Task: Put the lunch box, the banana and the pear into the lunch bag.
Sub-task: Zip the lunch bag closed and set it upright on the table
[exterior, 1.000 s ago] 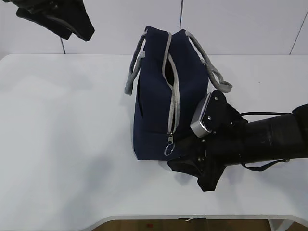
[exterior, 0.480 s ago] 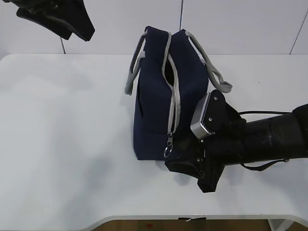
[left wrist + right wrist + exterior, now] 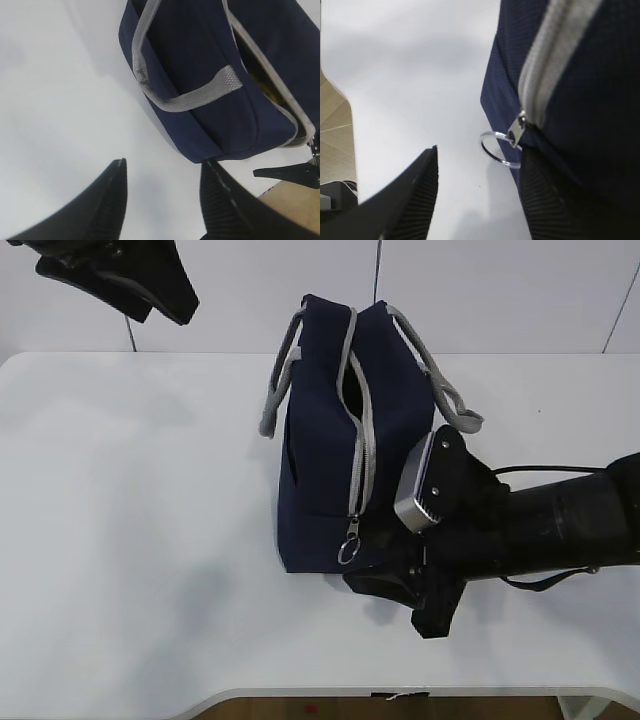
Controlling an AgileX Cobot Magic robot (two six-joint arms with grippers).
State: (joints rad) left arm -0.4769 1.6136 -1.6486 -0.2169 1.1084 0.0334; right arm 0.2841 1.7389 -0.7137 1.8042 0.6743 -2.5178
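The lunch bag [image 3: 320, 450] needs to be zipped closed, so the robot's right gripper will grab the zipper by its metal ring pull [image 3: 349, 549] next.
The navy lunch bag [image 3: 320, 450] stands mid-table with its grey zipper [image 3: 362, 455] open and the slider at the near end. The ring pull [image 3: 348, 552] hangs at the near end. My right gripper [image 3: 395, 600] is open at the bag's near right corner. In the right wrist view the ring pull [image 3: 500, 148] hangs between the right gripper's [image 3: 481, 153] jaws, close to the right finger, not held. My left gripper [image 3: 164, 164] is open and empty, high at the far left [image 3: 165, 300]. Something yellow [image 3: 262, 82] shows through the gap. Lunch box, banana and pear are otherwise hidden.
The white table [image 3: 130, 540] runs to a front edge close below my right gripper. The bag's grey strap handles [image 3: 275, 390] hang down both sides. A white wall stands behind the table.
My right gripper has risen slightly. The bag, the ring pull and my left arm stay put.
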